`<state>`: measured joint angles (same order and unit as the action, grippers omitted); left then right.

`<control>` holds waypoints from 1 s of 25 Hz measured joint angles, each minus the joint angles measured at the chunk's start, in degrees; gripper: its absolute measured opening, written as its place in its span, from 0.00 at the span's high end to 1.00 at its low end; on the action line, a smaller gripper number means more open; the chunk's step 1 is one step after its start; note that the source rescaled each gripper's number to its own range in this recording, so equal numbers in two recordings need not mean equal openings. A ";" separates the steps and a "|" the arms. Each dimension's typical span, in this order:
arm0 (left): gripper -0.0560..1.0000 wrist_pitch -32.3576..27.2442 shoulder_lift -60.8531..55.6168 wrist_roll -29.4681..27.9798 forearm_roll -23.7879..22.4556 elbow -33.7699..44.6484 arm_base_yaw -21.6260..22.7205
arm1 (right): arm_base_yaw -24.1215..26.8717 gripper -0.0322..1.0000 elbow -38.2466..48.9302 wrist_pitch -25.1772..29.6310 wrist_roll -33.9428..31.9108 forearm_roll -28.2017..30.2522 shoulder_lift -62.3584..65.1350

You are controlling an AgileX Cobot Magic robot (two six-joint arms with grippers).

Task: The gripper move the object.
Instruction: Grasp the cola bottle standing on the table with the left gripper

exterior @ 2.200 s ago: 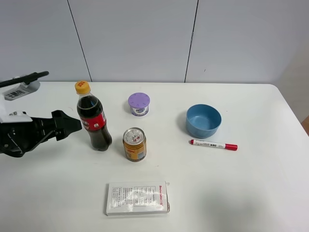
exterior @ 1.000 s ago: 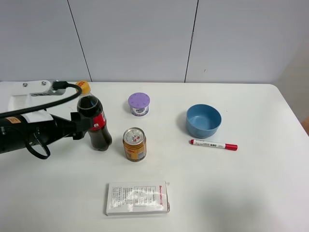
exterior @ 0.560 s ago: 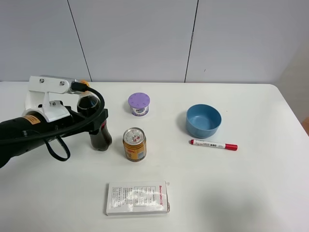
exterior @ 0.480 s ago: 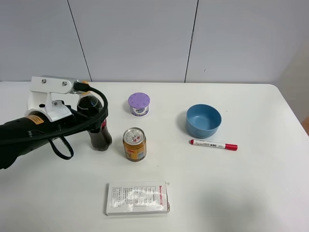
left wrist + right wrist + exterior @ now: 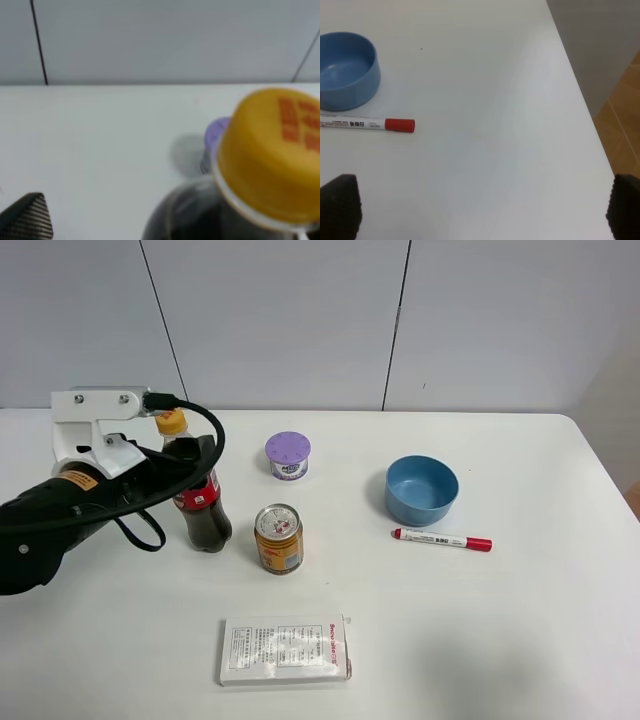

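Note:
The fingers are just below the yellow-orange cap and above the red label, so my left gripper should go down first and then close on the cola bottle.
The cola bottle, with dark cola, a red label and a yellow-orange cap, stands upright at the table's left. My left gripper reaches in from the left at the height of the bottle's shoulder, its black jaws on either side of it. In the left wrist view the cap fills the right side. One black fingertip shows well apart from the bottle, so the jaws look open; the other finger is hidden. My right gripper is open and empty over bare table and is not in the exterior view.
An orange drink can stands just right of the bottle, with a purple-lidded tub behind it. A blue bowl and a red-capped marker lie to the right and a white box at the front. The table's right edge is near my right gripper.
My left arm came in from the left, rose, and brought its jaws around the bottle's upper part. The bottle has not moved.

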<state>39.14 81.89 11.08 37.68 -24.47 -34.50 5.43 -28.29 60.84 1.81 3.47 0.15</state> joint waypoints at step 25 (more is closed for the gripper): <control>0.02 5.71 8.39 -9.79 -4.46 -0.05 0.00 | 0.00 0.00 0.00 0.00 0.00 0.00 0.00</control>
<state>44.85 90.28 1.29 33.22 -24.52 -34.50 5.43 -28.29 60.84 1.81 3.47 0.15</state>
